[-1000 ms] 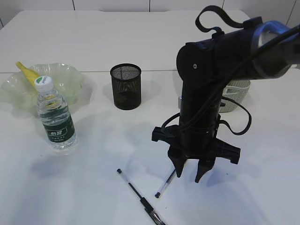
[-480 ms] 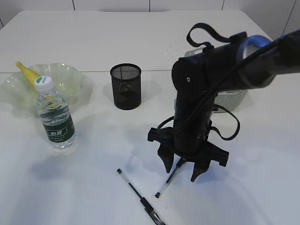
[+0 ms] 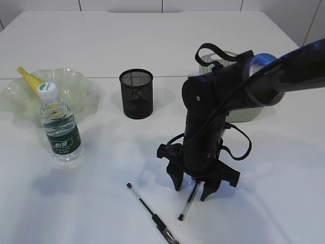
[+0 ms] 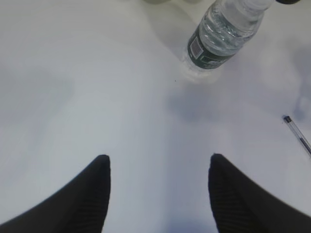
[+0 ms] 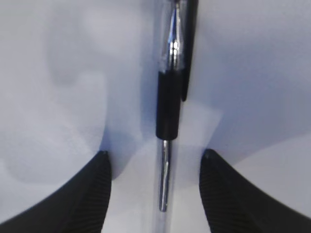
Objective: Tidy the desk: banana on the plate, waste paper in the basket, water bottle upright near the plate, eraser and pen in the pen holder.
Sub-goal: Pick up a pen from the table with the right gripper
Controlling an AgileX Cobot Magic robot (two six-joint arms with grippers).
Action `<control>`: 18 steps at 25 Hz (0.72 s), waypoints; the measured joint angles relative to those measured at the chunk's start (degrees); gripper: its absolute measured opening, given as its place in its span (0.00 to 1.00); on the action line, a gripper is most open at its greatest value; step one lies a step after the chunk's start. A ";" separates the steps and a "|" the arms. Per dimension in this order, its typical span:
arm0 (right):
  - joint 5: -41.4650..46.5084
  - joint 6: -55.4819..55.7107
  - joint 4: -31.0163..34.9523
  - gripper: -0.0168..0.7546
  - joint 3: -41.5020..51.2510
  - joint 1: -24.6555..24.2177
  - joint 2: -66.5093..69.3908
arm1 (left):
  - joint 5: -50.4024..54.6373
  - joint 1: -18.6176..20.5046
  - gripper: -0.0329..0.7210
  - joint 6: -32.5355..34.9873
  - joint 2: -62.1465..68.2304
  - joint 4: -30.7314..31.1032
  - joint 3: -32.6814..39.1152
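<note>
My right gripper next grabs the clear pen by the black grip near its middle (image 5: 168, 106), to keep the pen's long, thin body balanced.
My right gripper (image 3: 192, 192) is open and low over the table, its jaws on either side of a clear pen with a black grip (image 3: 185, 207). In the right wrist view that pen (image 5: 168, 111) lies lengthwise between the open jaws (image 5: 154, 159), not gripped. A second black pen (image 3: 152, 213) lies just to its left. The water bottle (image 3: 61, 127) stands upright by the green plate (image 3: 76, 86), which holds the banana (image 3: 28, 79). The black mesh pen holder (image 3: 136, 94) stands mid-table. My left gripper (image 4: 159, 158) is open and empty over bare table. Eraser and waste paper are not visible.
The pale woven basket (image 3: 242, 111) stands behind my right arm, partly hidden by it. The left wrist view shows the bottle (image 4: 223, 29) ahead and a pen's end (image 4: 297, 135) at the right edge. The table's near edge lies close to the pens.
My right arm has moved left and down, bringing its open jaws astride the clear pen. The pen has shifted slightly. The basket shows more behind the arm.
</note>
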 joint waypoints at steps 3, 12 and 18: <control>-0.22 0.34 0.00 0.58 0.00 0.00 0.10 | 0.00 0.00 0.65 0.00 0.00 0.00 0.00; -0.22 1.51 -3.41 0.51 0.00 -0.11 0.10 | 0.00 0.00 0.65 0.00 0.72 0.00 0.00; -0.22 1.76 -4.26 0.51 0.00 -1.41 0.10 | 0.00 0.00 0.65 0.00 0.72 0.00 0.00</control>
